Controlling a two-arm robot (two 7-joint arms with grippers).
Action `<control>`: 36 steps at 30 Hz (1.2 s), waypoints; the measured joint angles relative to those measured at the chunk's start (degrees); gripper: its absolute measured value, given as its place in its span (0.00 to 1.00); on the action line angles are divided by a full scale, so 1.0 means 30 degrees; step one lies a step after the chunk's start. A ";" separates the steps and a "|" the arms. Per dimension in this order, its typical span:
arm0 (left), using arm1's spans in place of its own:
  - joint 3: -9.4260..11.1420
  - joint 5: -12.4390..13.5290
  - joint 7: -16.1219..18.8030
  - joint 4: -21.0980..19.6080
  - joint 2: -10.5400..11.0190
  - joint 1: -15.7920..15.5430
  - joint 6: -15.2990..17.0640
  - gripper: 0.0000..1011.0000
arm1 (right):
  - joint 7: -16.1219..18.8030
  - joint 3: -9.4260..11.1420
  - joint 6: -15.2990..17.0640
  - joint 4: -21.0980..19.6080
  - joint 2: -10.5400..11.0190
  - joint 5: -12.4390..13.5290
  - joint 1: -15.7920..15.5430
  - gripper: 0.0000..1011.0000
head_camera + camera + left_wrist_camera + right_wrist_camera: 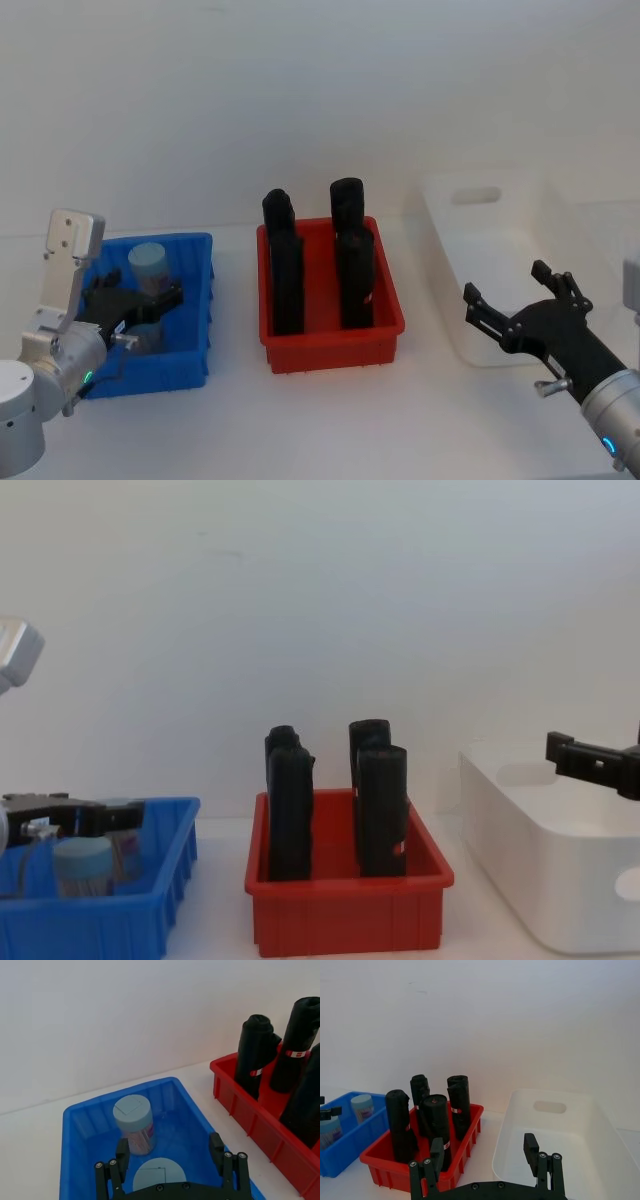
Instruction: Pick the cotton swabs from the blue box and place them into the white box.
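Note:
The blue box's sides rise around the cotton swab jar. Next, my left gripper grabs the jar by its pale lid on top (83,852).
The blue box (150,372) stands at the table's left and holds two cotton swab jars with pale lids. One jar (150,265) (133,1124) stands upright at the back of the box. The other jar (159,1175) (82,865) sits just below my left gripper (140,305) (169,1150), which is open with a finger on each side of the lid and not touching it. The white box (480,250) (550,1125) stands at the right. My right gripper (505,282) (483,1150) hovers open over its near edge, holding nothing.
A red bin (330,350) (345,915) stands between the two boxes and holds several tall black rolls (285,270). A plain white wall runs behind the table. Bare table surface lies in front of the bins.

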 joint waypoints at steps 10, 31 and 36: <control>-0.0222 -0.0014 -0.0451 0.1187 -0.0061 -0.0513 0.0451 0.99 | -0.0001 0.0000 0.0000 0.0001 0.0000 0.0000 -0.0001 0.99; -0.0419 -0.0391 -0.0954 0.1952 -0.0137 -0.0756 0.1049 0.85 | -0.0001 0.0000 -0.0001 0.0001 0.0000 0.0000 0.0000 0.99; -0.0461 -0.0574 -0.1106 0.1989 -0.0140 -0.0724 0.1088 0.69 | -0.0001 0.0001 -0.0001 0.0001 0.0000 0.0001 0.0000 0.99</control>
